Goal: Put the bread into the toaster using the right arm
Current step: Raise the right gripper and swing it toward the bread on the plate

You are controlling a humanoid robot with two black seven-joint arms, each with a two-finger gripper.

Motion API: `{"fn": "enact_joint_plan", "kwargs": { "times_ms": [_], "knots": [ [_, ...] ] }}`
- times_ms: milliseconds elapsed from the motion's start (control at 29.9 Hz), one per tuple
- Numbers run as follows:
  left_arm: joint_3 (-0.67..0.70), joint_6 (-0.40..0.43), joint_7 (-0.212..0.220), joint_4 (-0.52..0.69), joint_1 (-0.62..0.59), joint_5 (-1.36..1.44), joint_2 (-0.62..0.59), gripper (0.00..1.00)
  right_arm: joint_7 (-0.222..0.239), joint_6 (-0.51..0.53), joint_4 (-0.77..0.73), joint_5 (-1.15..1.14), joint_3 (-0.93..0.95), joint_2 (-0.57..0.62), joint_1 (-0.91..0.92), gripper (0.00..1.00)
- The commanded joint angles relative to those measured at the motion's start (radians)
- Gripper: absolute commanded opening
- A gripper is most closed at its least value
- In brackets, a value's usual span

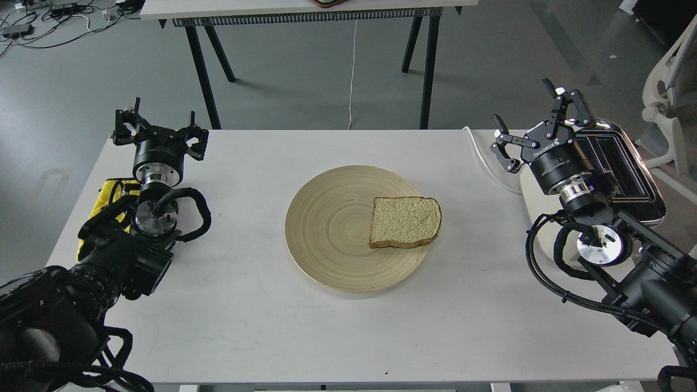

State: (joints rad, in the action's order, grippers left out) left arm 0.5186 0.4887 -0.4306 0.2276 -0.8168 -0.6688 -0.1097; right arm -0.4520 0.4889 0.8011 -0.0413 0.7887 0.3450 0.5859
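Note:
I next need to grab the slice by its crust edge [436, 221] with my right gripper, to put the bread in the toaster [626, 169].
A slice of bread [405, 221] lies flat on the right part of a round wooden plate [332, 228] at the table's middle. The toaster [626, 169], cream with a chrome top and black slots, stands at the table's right edge, partly hidden behind my right arm. My right gripper [531, 122] hangs open and empty above the toaster's left end, well to the right of the bread. My left gripper [160, 128] stands open and empty at the far left of the table.
A yellow object [109, 201] lies under my left arm at the left edge. The toaster's white cord [484, 158] runs across the table's back right. A second table with black legs [209, 60] stands behind; a white chair [672, 87] is at right.

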Motion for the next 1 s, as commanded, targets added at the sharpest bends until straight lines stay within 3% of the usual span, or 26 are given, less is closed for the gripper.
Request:
{"fn": "enact_joint_plan", "kwargs": {
  "times_ms": [0, 301, 401, 602, 736, 903, 970],
  "knots": [
    [0.0, 0.0, -0.002, 0.001, -0.001, 0.0, -0.001, 1.0, -0.002, 0.0, 0.004, 0.0, 0.0, 0.002, 0.002, 1.0],
    [0.0, 0.0, 0.0, 0.001, -0.001, 0.0, 0.001, 1.0, -0.004, 0.0, 0.015, -0.022, -0.006, 0.002, 0.005, 1.0],
    [0.0, 0.0, 0.0, 0.001, -0.001, 0.0, -0.001, 1.0, -0.005, 0.0, 0.029, -0.122, -0.022, 0.003, 0.044, 1.0],
    [0.0, 0.0, 0.0, 0.002, -0.001, 0.0, -0.001, 1.0, 0.004, -0.45, 0.107, -0.518, -0.115, 0.002, 0.095, 0.99],
    [0.0, 0.0, 0.0, 0.001, -0.001, 0.0, -0.001, 1.0, 0.07, -0.75, 0.121, -0.765, -0.273, 0.002, 0.117, 0.99],
    [0.0, 0.0, 0.0, 0.002, 0.001, 0.0, 0.001, 1.0, 0.093, -0.978, 0.112, -0.897, -0.489, 0.002, 0.117, 0.99],
    [0.0, 0.0, 0.0, 0.001, 0.001, 0.0, -0.001, 1.0, 0.095, -0.978, 0.109, -0.897, -0.56, 0.0, 0.111, 0.99]
  ]
}}
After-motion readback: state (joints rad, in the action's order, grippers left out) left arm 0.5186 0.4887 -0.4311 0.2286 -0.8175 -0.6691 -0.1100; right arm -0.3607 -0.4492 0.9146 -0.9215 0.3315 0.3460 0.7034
